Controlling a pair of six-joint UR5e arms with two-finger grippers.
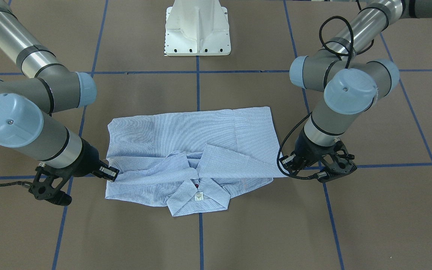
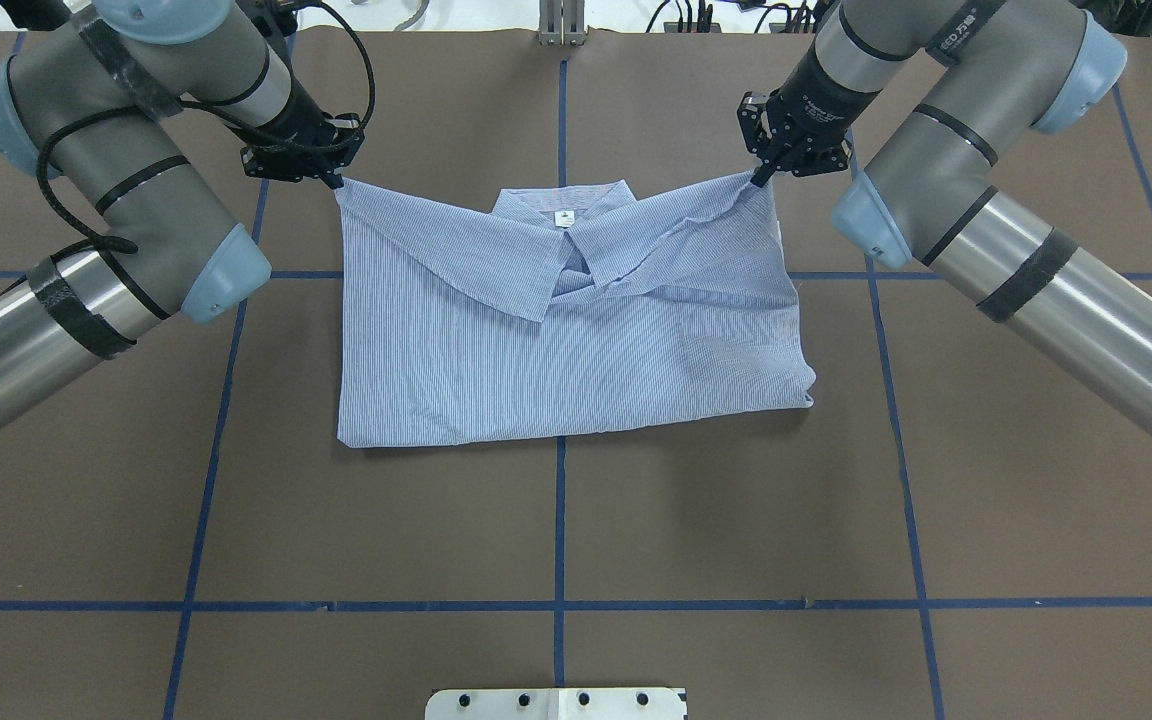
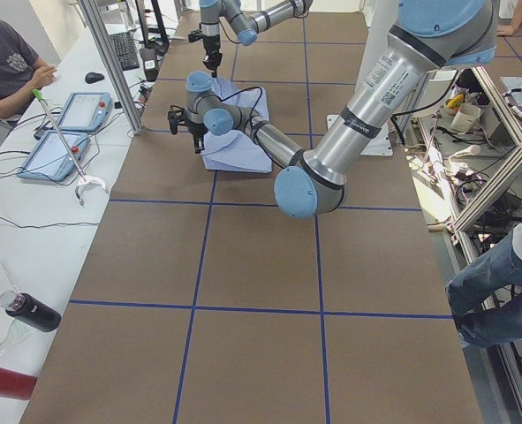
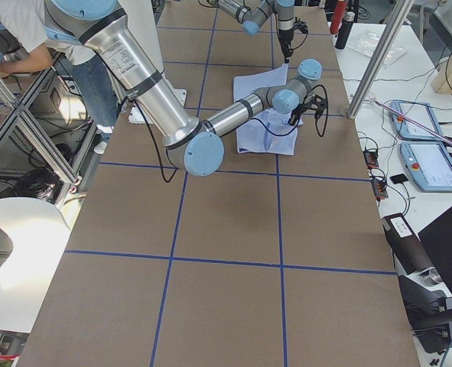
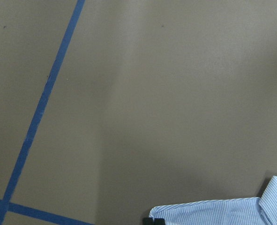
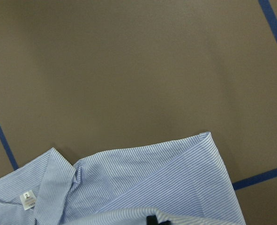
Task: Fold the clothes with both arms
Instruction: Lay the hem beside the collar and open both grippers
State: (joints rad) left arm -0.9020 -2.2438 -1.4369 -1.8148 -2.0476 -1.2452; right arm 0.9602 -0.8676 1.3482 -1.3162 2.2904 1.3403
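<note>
The corner held in the robot's left fingers reaches low over the shirt's collar-side edge, so the left gripper should open.
The light blue striped shirt (image 2: pixel 566 330) lies folded into a rectangle on the brown table, its collar and white neck label (image 2: pixel 564 219) on the side far from the robot. My left gripper (image 2: pixel 337 181) is shut on the shirt's far left corner. My right gripper (image 2: pixel 763 179) is shut on the far right corner, which is pulled up slightly. In the front-facing view the shirt (image 1: pixel 189 138) lies between the left gripper (image 1: pixel 284 164) and the right gripper (image 1: pixel 111 173). The left wrist view shows the shirt's edge (image 5: pixel 213 213). The right wrist view shows the collar and fold (image 6: pixel 152 183).
The white pedestal base (image 1: pixel 198 30) stands behind the shirt on the robot's side. Blue tape lines (image 2: pixel 560 540) cross the table. In the left side view an operator (image 3: pixel 4 62) sits at a side table with teach pendants (image 3: pixel 84 110).
</note>
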